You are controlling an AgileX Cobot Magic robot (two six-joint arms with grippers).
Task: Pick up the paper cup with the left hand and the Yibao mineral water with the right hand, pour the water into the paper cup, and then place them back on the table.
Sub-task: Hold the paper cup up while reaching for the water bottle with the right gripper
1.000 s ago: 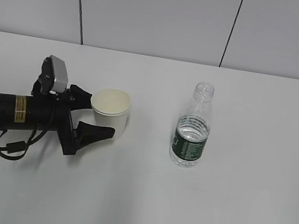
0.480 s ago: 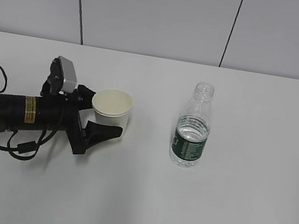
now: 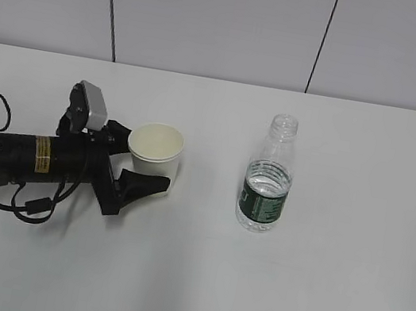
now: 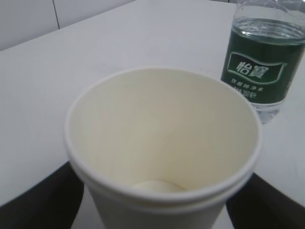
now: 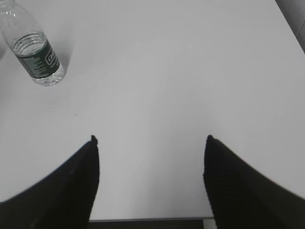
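I will next grab the paper cup by its round side (image 3: 152,168) with my left gripper, to hold the paper cup (image 3: 154,154) steady for the pour.
The paper cup (image 3: 154,154) stands upright on the white table (image 3: 311,303), left of centre. My left gripper (image 3: 145,162) lies low on the table with its black fingers (image 3: 142,185) on either side of the cup. The jaws are open and a thin gap shows beside the cup wall. In the left wrist view the cup (image 4: 162,143) fills the frame between the fingers (image 4: 43,200). The Yibao bottle (image 3: 268,178) stands upright to the cup's right, capless and part full. My right gripper (image 5: 150,140) is open and empty, far from the bottle (image 5: 35,52), and out of the exterior view.
A grey panelled wall (image 3: 216,20) runs behind the table. A black cable (image 3: 30,205) loops beside the left arm. The table's near edge (image 5: 147,220) shows just below the right gripper's fingers.
My left arm has slid right, so the cup sits deeper between the fingers. Over the last half second it has hardly moved. The cup and bottle have stayed in place.
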